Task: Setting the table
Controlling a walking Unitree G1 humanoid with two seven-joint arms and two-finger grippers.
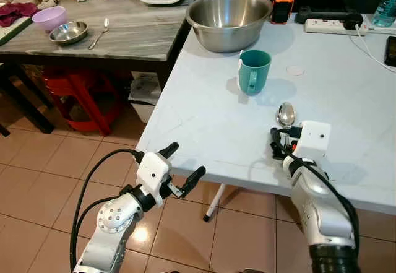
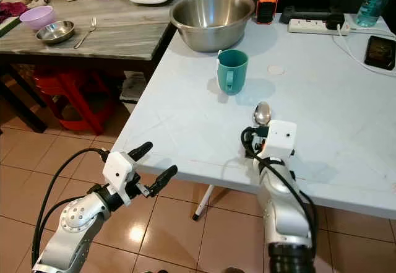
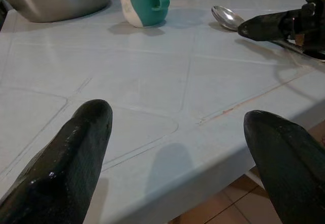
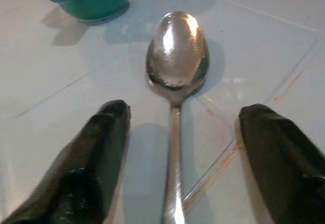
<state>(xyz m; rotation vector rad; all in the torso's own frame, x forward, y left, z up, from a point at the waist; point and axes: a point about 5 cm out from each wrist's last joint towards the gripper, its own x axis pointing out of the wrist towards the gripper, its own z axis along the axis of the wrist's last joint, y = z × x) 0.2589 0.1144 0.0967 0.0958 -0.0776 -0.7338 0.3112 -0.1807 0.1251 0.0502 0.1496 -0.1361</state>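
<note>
The right gripper grabs the spoon by the handle just below the bowl next. The long spoon has its broad bowl at one end.
A metal spoon lies on the pale table, bowl end pointing at a teal mug. My right gripper rests low over the spoon's handle. In the right wrist view it is open, with one black finger on each side of the handle and not touching it. A large steel bowl stands behind the mug. My left gripper is open and holds nothing. It hovers with its fingertips just over the table's near left edge.
To the left is a grey-topped side table with a purple bowl, a small steel dish and a fork; a red stool stands beneath. A power strip and cable lie at the back right.
</note>
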